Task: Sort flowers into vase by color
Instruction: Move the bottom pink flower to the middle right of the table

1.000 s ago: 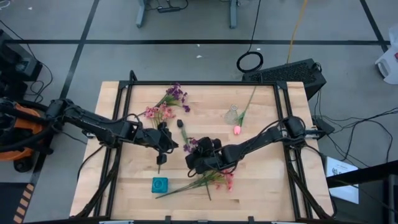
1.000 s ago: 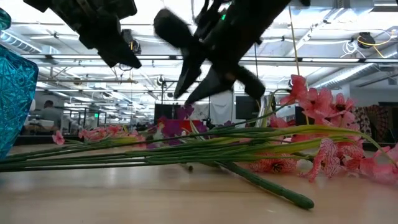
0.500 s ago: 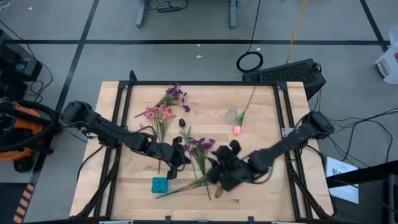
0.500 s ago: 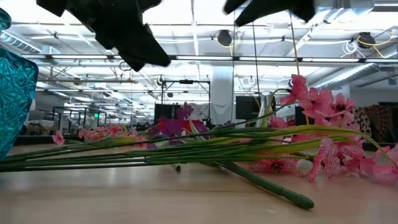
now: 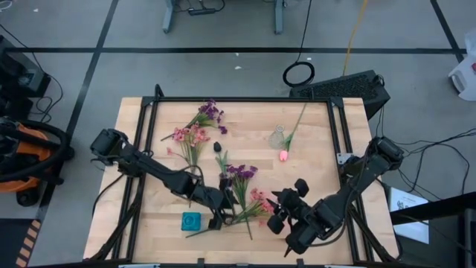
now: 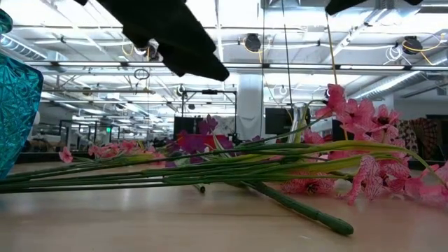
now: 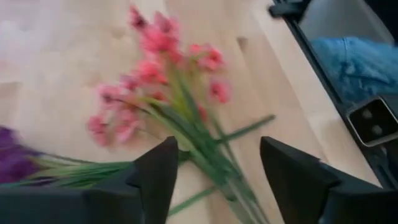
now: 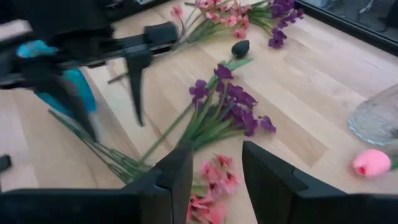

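My left gripper should grab the pink spray by its bundled green stems, so its pink blossoms stay free for sorting by color.
A pink flower spray (image 5: pixel 260 202) lies flat on the table, its stems (image 5: pixel 212 225) running toward the teal vase (image 5: pixel 191 221). A purple spray (image 5: pixel 241 174) lies just beyond it, and their stems cross. My left gripper (image 5: pixel 220 214) hovers open over those stems next to the teal vase. In its wrist view the pink blossoms (image 7: pixel 155 68) lie beyond the gripper (image 7: pixel 217 180). My right gripper (image 5: pixel 285 217) is open just to the right of the pink blossoms (image 8: pixel 214 186). A pink bud (image 5: pixel 283 155) lies by a clear vase (image 5: pixel 277 138).
At the far left of the table lie another pink spray (image 5: pixel 190 135), a purple spray (image 5: pixel 212 113) and a dark bud (image 5: pixel 217 147). The bud's long stem (image 5: pixel 300 117) runs past the nearer purple spray. Black frame rails (image 5: pixel 141 149) run along both table sides.
My left gripper has gone toward the table's near edge and to the right, ending over the stems by the teal vase. My right gripper has drawn away toward the near right. The purple spray and then the pink blossoms now show uncovered on the table.
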`<state>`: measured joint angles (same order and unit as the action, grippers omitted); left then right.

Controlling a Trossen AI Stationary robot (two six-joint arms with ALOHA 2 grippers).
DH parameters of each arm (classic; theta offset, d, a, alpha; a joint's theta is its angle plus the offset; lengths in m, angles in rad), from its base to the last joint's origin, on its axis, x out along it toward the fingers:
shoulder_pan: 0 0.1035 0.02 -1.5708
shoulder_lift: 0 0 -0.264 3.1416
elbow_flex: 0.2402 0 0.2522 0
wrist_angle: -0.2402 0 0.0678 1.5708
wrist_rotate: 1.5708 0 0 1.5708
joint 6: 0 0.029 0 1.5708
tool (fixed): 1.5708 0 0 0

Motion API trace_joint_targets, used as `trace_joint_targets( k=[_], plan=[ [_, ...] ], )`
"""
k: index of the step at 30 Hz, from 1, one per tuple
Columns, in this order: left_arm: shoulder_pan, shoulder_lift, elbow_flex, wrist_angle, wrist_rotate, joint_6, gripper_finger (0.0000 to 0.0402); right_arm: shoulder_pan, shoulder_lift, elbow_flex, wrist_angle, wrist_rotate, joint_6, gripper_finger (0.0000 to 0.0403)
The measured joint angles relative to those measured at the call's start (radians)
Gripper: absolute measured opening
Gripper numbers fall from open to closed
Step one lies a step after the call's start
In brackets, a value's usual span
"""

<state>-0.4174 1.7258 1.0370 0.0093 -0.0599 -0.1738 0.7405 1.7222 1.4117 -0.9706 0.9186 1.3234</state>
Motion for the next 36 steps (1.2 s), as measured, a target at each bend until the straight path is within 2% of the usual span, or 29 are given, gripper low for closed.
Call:
trace_joint_targets(
  k=[7, 18, 24, 32, 34, 36],
  plan=[
    [-0.023, 0.140, 0.080, -0.010, -0.020, -0.023, 0.0256, 0.014, 0.000, 0.000, -0.020, -0.002, -0.001, 0.0130],
    [-0.019, 0.257, 0.128, -0.018, -0.027, -0.004, 0.0243, 0.014, 0.000, 0.000, -0.024, 0.000, -0.001, 0.0130],
    [-0.005, 0.266, 0.127, -0.012, -0.034, -0.004, 0.0179, 0.014, 0.000, 0.000, -0.023, 0.027, -0.006, 0.0130],
    [0.013, 0.266, 0.127, 0.050, -0.027, -0.032, 0.0026, 0.014, 0.000, 0.000, -0.024, 0.026, -0.007, 0.0130],
    [0.013, 0.266, 0.127, 0.077, -0.026, -0.042, 0.0012, 0.014, 0.000, 0.000, -0.024, 0.025, -0.007, 0.0130],
    [0.013, 0.266, 0.127, 0.111, -0.025, -0.066, 0.0016, 0.014, 0.000, 0.000, -0.025, 0.024, -0.011, 0.0130]
  ],
)
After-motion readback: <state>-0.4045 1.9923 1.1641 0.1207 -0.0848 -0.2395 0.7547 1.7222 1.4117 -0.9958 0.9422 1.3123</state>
